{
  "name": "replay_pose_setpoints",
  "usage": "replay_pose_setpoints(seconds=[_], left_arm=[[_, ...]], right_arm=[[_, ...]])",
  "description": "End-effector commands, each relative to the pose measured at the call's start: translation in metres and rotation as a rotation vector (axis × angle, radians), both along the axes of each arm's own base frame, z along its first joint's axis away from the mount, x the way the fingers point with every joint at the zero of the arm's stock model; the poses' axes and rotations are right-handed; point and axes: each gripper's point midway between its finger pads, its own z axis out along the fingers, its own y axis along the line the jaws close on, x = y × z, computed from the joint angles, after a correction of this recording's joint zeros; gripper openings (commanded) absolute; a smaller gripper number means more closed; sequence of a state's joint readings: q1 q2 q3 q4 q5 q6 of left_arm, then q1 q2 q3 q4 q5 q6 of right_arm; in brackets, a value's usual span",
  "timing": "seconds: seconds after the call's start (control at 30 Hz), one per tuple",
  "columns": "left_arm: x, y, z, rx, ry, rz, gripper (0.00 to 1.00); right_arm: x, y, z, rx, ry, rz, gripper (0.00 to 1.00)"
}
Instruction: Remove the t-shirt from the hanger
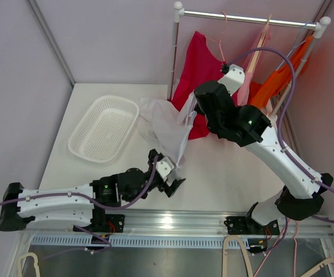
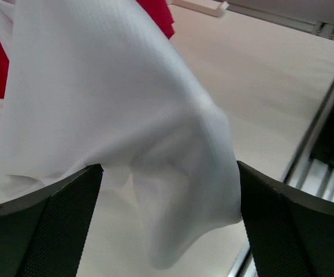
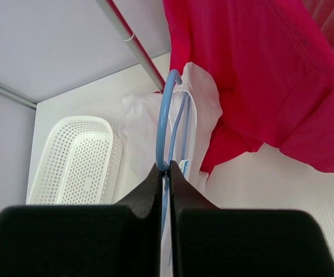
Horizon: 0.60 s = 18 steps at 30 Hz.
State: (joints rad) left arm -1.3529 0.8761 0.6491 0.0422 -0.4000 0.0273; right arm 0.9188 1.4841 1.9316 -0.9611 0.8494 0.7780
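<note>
The white t-shirt (image 1: 166,126) should come off next, so my left gripper should grab it by its drooping end fold (image 1: 176,170) rather than the collar or the hanger to pull it off.
The white t-shirt (image 1: 166,126) hangs on a blue hanger (image 3: 163,118) over the table, its lower end drooping toward the left arm. My right gripper (image 3: 167,168) is shut on the hanger's hook wire, and the shirt's collar (image 3: 197,98) is draped round that wire. In the top view the right gripper (image 1: 196,107) sits at the shirt's upper right edge. My left gripper (image 2: 170,193) is open, with a hanging fold of the t-shirt (image 2: 121,115) between its black fingers (image 2: 45,228), which are apart from it. From above, the left gripper (image 1: 170,172) is at the shirt's lowest tip.
A white perforated basket (image 1: 103,127) lies on the table to the left. Behind, a clothes rack (image 1: 245,20) holds red (image 1: 199,63), pink and orange (image 1: 277,81) garments on hangers. The rack's post (image 3: 133,45) stands close to the held hanger. A metal rail (image 1: 184,222) runs along the near edge.
</note>
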Motion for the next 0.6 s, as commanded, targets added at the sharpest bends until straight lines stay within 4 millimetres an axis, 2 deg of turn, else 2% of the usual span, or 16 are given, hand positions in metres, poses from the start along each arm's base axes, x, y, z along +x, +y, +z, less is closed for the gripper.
replay_pose_setpoints(seconds=[0.0,0.03,0.07,0.1,0.13,0.17,0.23,0.3,0.33,0.37,0.4,0.43,0.5,0.53,0.57], left_arm=[[0.031,-0.011,0.049,-0.097,-0.063,0.105,0.95],[0.034,-0.015,0.055,-0.093,-0.068,0.109,0.78],[0.038,-0.021,0.052,-0.066,-0.068,0.121,0.25],[0.037,-0.023,0.054,-0.054,-0.062,0.112,0.01],[0.034,-0.026,0.053,-0.057,-0.064,0.094,0.01],[0.019,-0.026,0.043,-0.056,-0.075,0.051,0.01],[-0.005,-0.028,0.058,-0.126,-0.115,-0.003,0.01],[-0.023,-0.022,0.059,-0.150,-0.085,-0.046,0.01],[-0.033,-0.020,0.050,-0.117,-0.066,-0.075,0.01],[-0.057,-0.024,0.047,-0.123,-0.048,-0.151,0.01],[-0.071,-0.021,0.041,-0.131,-0.036,-0.197,0.01],[-0.098,-0.025,0.032,-0.134,-0.024,-0.285,0.01],[-0.127,-0.027,0.016,-0.130,0.012,-0.383,0.01],[-0.134,-0.025,0.000,-0.112,0.014,-0.406,0.01],[-0.142,-0.024,-0.004,-0.133,0.042,-0.418,0.01]], right_arm=[[-0.007,-0.003,0.029,0.119,-0.072,-0.018,0.00],[-0.007,-0.003,0.029,0.114,-0.072,-0.017,0.00],[-0.006,-0.002,0.030,0.113,-0.074,-0.012,0.00],[-0.006,-0.002,0.031,0.108,-0.078,-0.012,0.00],[-0.005,-0.002,0.031,0.100,-0.082,-0.010,0.00],[-0.002,-0.002,0.031,0.082,-0.091,-0.016,0.00],[0.003,-0.003,0.031,0.058,-0.102,-0.032,0.00],[0.013,-0.009,0.030,0.024,-0.115,-0.065,0.00],[0.018,-0.011,0.030,0.018,-0.116,-0.075,0.00],[0.023,-0.011,0.030,0.022,-0.119,-0.076,0.00],[0.028,-0.013,0.030,0.021,-0.115,-0.071,0.00],[0.031,-0.012,0.030,0.025,-0.119,-0.070,0.00],[0.036,-0.016,0.033,0.015,-0.129,-0.080,0.00],[0.037,-0.019,0.033,0.008,-0.130,-0.086,0.00],[0.039,-0.021,0.033,0.002,-0.132,-0.093,0.00]])
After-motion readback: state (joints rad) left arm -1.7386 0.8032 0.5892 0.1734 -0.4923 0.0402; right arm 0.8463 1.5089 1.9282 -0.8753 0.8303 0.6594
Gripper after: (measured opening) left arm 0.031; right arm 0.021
